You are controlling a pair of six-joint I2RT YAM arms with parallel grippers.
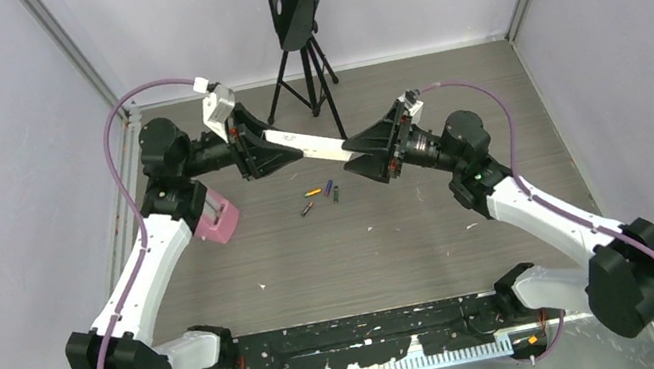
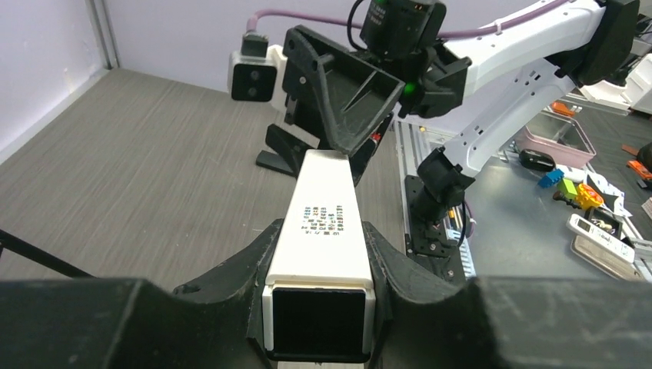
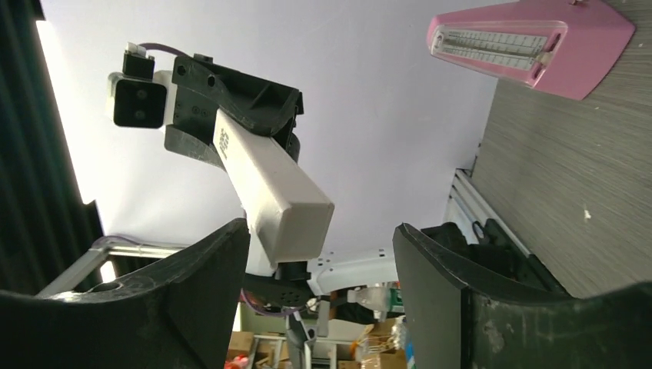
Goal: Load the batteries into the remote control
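In the top view the remote's loose end reaches in between my right gripper's open fingers, so my right gripper closes on the remote next.
The white remote is held in the air over the middle of the table, its long body pointing from left to right. My left gripper is shut on its left end; in the left wrist view the fingers clamp both sides of the remote. My right gripper is open around the remote's other end. In the right wrist view the remote's tip sits between the spread jaws, close to the left finger. Four batteries lie on the table below: orange-yellow, purple, dark, reddish-brown.
A pink metronome stands upright on the table by the left arm and also shows in the right wrist view. A black tripod with a board stands at the back. Walls close in the left, right and far sides.
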